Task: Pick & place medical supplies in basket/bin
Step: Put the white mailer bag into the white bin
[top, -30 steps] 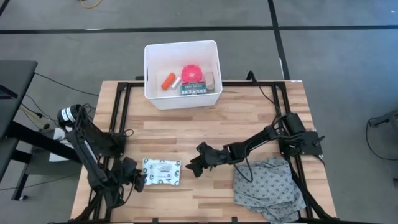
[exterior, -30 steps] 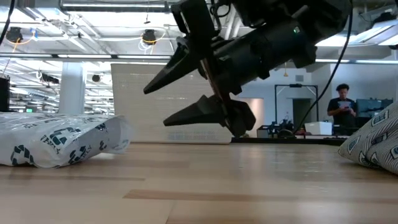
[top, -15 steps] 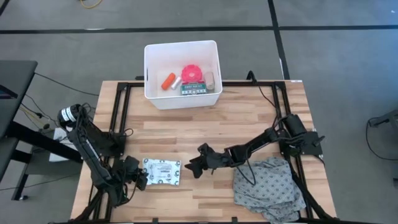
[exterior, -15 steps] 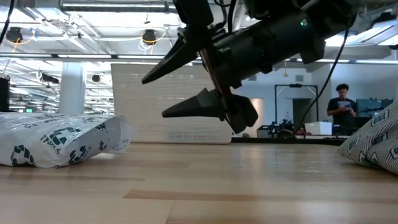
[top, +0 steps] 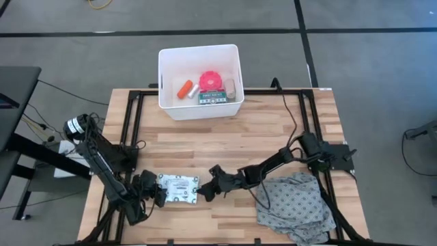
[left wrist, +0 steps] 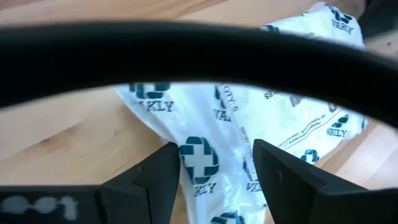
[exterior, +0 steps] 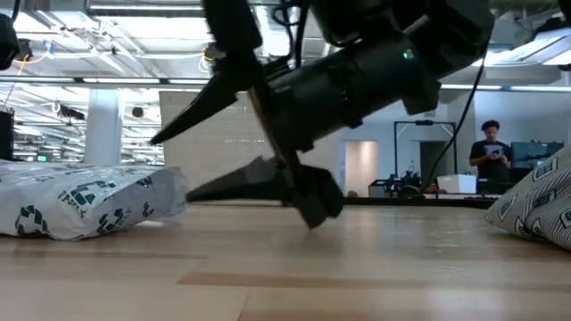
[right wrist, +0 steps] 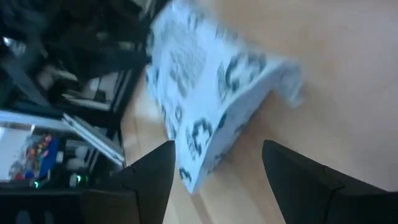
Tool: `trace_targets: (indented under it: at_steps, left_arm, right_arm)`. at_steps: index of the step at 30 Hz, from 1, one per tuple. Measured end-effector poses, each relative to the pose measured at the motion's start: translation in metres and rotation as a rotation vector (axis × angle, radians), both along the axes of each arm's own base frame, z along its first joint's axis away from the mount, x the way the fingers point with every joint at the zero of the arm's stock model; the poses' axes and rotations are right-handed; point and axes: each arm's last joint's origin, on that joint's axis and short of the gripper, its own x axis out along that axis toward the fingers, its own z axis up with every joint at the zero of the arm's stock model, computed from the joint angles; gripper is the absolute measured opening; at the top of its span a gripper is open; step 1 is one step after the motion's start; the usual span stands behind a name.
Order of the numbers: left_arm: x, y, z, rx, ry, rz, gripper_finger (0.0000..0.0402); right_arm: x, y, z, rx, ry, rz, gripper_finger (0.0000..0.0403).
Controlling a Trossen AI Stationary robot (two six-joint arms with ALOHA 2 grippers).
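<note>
My fingers only reach the packet's corner point(right wrist: 194, 176). My right gripper should move toward the packet before it closes on the packet.
The flat white printed packet point(top: 177, 189) lies flat on the wooden table near its front edge. My left gripper point(top: 156, 195) is open at the packet's left end. In the left wrist view the packet point(left wrist: 249, 118) shows between the two fingers of my left gripper point(left wrist: 216, 146). My right gripper point(top: 204, 194) is open, low over the table, and points at the packet's right end point(exterior: 169, 192). The white tub point(top: 198, 49) at the far edge holds the orange tube point(top: 184, 89), white tube point(top: 193, 89), pink roll point(top: 212, 80), beige roll point(top: 231, 87) and green-and-white box point(top: 212, 98). My left gripper has its open fingers just above the packet's left end point(left wrist: 205, 162), pointing steeply down. Whether the fingers touch it I cannot tell. The packet lies flat on the table.
A crumpled grey patterned cloth point(top: 295, 205) lies at the table's right front, under the right arm. Black frame rails run along the table's left and right edges. Bare wood stretches between the packet and the tub. A person point(exterior: 491, 152) stands far off in the room.
My right gripper has moved toward the table's left and near edge and come down, from mid-table to just beside the packet's right end, staying open. My left gripper has crept a little to the right, up to the packet's left end. The packet has kept its place.
</note>
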Motion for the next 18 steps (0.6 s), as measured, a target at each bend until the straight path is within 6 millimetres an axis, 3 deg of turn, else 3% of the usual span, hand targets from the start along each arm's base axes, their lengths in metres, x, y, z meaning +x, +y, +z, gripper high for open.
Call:
trace_targets:
  at_steps: [9,15,18]
  left_arm:
    - [0.014,-0.007,0.002,-0.053,-0.055,-0.078,0.0192]
    - [0.018,-0.01,0.003,-0.085,-0.09,-0.083,0.0192]
    - [0.02,-0.014,0.004,-0.103,-0.122,-0.107,0.0192]
  right_arm:
    - [0.034,0.005,-0.005,0.108,0.005,0.035,0.0235]
    - [0.031,0.003,-0.003,0.015,0.244,0.066,0.0235]
    - [0.03,0.002,-0.005,0.072,0.309,0.045,0.0235]
